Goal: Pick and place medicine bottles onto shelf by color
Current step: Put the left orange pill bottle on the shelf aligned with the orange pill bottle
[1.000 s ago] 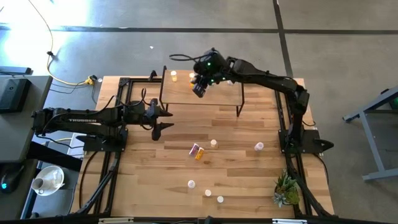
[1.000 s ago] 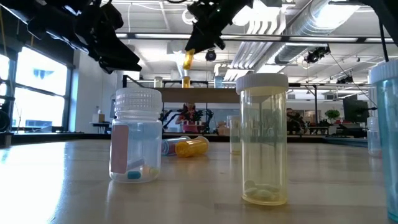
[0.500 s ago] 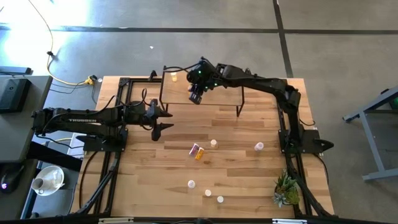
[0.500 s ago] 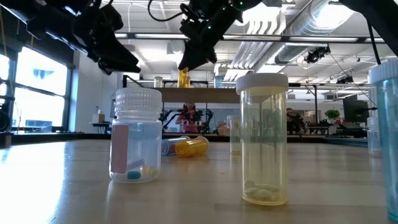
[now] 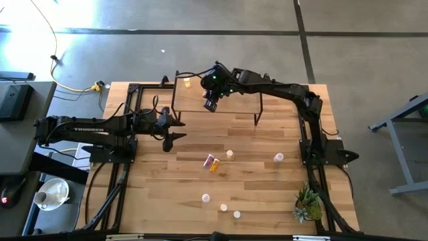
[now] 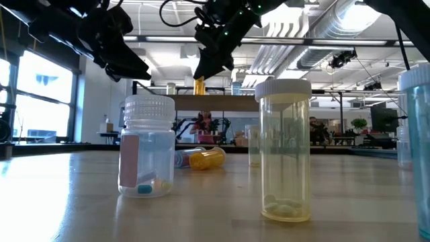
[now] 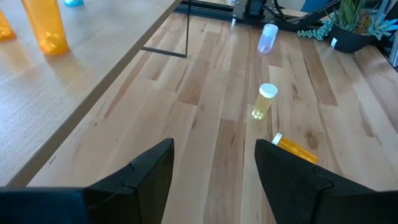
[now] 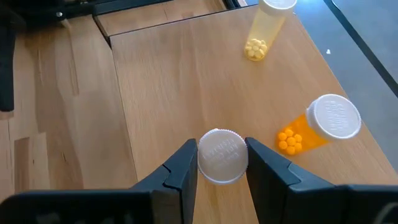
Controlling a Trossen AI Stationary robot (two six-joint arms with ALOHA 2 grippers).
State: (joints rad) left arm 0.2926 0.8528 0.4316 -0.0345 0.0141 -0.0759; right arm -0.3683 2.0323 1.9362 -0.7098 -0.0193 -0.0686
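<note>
My right gripper releases the held bottle next, since its cap is level with the orange bottle's cap over the shelf.
The shelf (image 5: 234, 100) stands at the table's far side. My right gripper (image 5: 211, 104) is over its left part, shut on an orange-yellow medicine bottle (image 6: 199, 85) with a white cap (image 8: 222, 154). On the shelf beyond it a yellow bottle (image 8: 267, 28) stands and an orange one (image 8: 314, 127) stands tilted in the view. My left gripper (image 7: 214, 165) waits open at the table's left, near the shelf's left end, touching nothing. Several more bottles (image 5: 212, 163) stand or lie on the tabletop. My right gripper pinches the bottle's top end, at the white cap (image 8: 222, 154), between its two fingers (image 8: 183, 165). The fingers slant down onto it from above. The bottle hangs upright below them, its base about level with the shelf top; whether it touches the board I cannot tell.
Loose bottles are spread over the table's middle and near part (image 5: 223, 207), one at the right (image 5: 278, 157). Three bottles (image 6: 285, 151) stand close to the low camera. A small plant (image 5: 307, 204) sits at the near right corner. On the shelf's right half stands a blue bottle.
My right gripper has sunk toward the shelf and shifted a little toward the table's left and near edge, rolling slightly. It has stayed shut on the bottle, which has come down upright from well above the shelf to about board level.
</note>
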